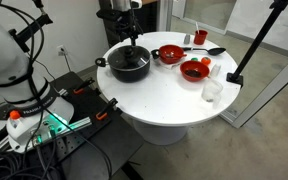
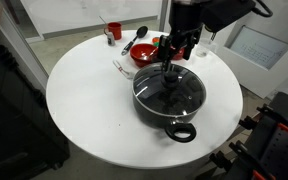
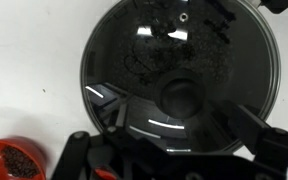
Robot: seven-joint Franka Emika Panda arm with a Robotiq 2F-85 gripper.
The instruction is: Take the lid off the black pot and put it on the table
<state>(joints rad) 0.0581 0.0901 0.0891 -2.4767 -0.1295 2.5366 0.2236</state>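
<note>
My gripper grabs the glass lid by its black knob [image 3: 181, 97] from straight above next, as the lid's rim still rests on the black pot and the lid needs to be lifted off.
The black pot [image 1: 130, 66] stands on the round white table [image 1: 164, 100], with the glass lid [image 2: 170, 92] on it. In the wrist view the lid [image 3: 144, 60] fills most of the frame, and its black knob [image 3: 181, 97] is near the middle. My gripper [image 2: 173, 62] hangs straight above the lid's centre; it also shows in an exterior view [image 1: 131, 38]. In the wrist view the gripper [image 3: 181, 122] is open, with one finger on each side of the knob and not touching it. It holds nothing.
Two red bowls [image 1: 169, 54] [image 1: 195, 69], a red cup [image 1: 200, 38], a black spoon [image 1: 212, 49] and a clear cup [image 1: 212, 90] stand beyond the pot. One red bowl [image 2: 144, 55] lies close behind the gripper. Bare tabletop [image 2: 89, 100] lies beside the pot.
</note>
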